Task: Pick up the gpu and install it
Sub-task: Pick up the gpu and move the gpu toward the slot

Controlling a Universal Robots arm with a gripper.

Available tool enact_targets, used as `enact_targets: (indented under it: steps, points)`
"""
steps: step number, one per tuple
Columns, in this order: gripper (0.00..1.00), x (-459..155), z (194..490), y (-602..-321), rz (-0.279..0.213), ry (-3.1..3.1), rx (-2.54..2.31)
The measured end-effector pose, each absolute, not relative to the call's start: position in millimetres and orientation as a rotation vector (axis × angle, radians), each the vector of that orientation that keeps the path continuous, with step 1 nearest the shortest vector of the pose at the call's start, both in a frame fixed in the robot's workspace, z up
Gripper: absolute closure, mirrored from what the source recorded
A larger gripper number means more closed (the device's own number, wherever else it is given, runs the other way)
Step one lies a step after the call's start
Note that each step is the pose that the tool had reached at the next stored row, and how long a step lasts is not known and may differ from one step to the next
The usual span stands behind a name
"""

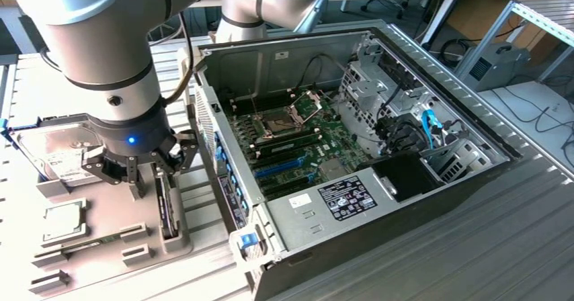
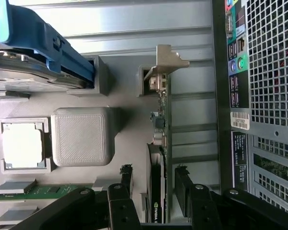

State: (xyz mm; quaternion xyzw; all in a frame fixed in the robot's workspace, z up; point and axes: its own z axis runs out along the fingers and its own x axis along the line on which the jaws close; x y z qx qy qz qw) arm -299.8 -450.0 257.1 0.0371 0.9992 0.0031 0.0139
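I will next grab the GPU with my gripper by its long edge along the black cooler. Then I can install it in the open case.
The gpu stands on its long edge in a slot of the grey holder tray, its silver end bracket pointing away from my wrist. In the exterior view the gpu is a slim dark card just beside the open computer case. My gripper is open and straddles the card, one finger on each side with a gap to the board. From outside, the gripper hangs low over the card's near end. Nothing is held.
A silver hard drive with blue rails sits in the tray at the exterior view's left, with a square processor chip and a memory stick nearby. The case's motherboard lies exposed with blue slots. The perforated case wall stands close beside the card.
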Motion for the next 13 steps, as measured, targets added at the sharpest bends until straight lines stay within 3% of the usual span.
enact_targets:
  steps: [13]
  points:
    - [0.52, -296.6, 249.9, -445.1, 0.009, 3.111, 0.115]
